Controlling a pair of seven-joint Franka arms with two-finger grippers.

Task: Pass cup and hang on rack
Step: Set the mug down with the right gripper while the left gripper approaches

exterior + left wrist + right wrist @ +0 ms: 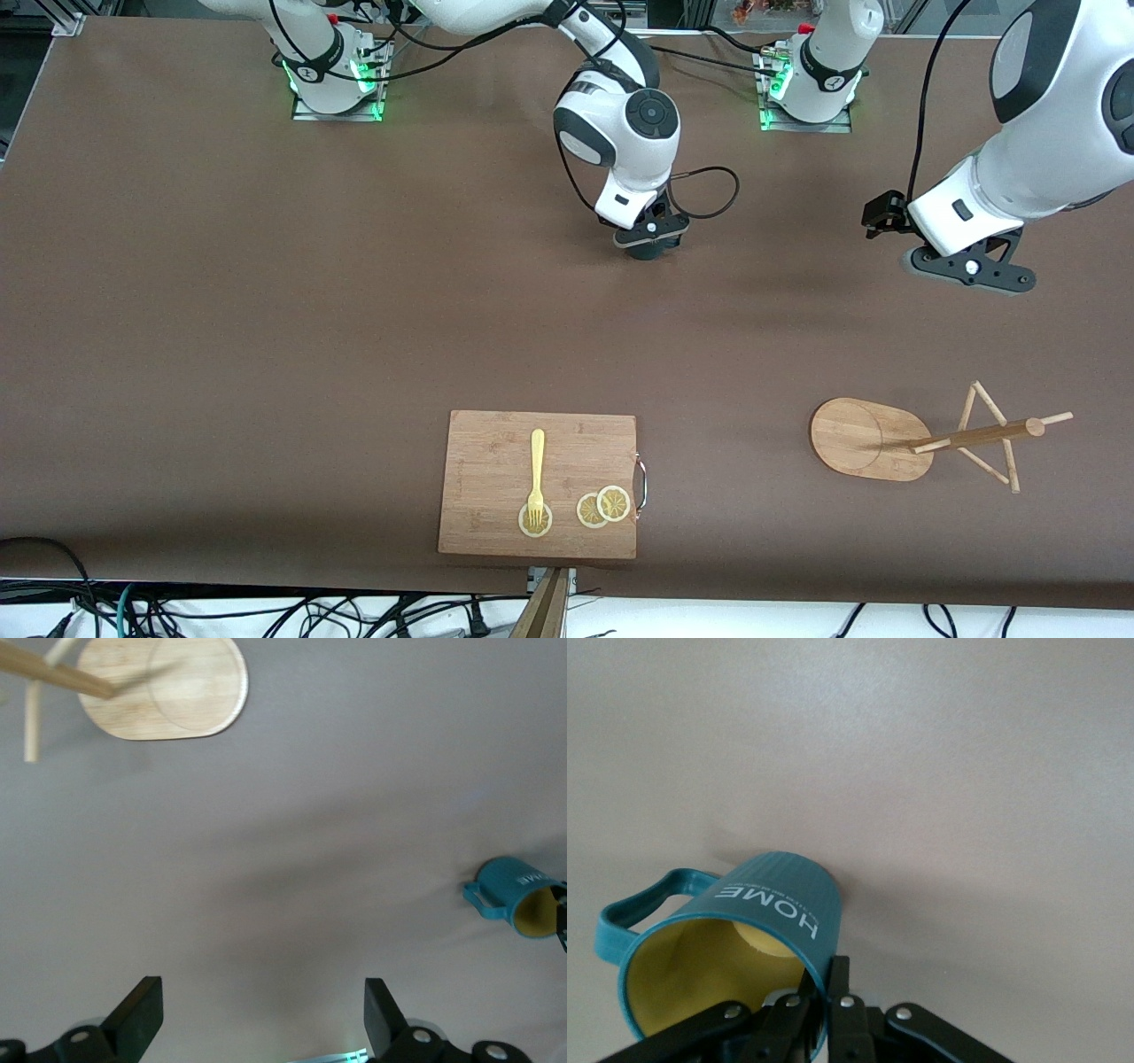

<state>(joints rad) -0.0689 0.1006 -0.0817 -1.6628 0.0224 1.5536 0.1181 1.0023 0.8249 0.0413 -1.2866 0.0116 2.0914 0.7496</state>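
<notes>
My right gripper should open now, because the cup's base [808,861] is touching its own shadow on the tabletop.
My right gripper [651,241] is shut on the rim of the cup [757,930], a dark teal mug with a yellow inside and the word HOME. One finger is inside the rim and one outside [830,970]. The cup is upright, standing on the table, handle out to the side. It also shows in the left wrist view [518,899]. In the front view the gripper hides most of it. The rack [864,439], a wooden mug tree with an oval base and slanted pegs, stands toward the left arm's end, near the front camera. My left gripper [970,266] hangs open and empty [263,1014] over bare table.
A bamboo cutting board [496,443] lies near the front edge of the table, with a yellow fork [537,474] and lemon slices [603,507] on it. The rack's base also shows in the left wrist view [168,687].
</notes>
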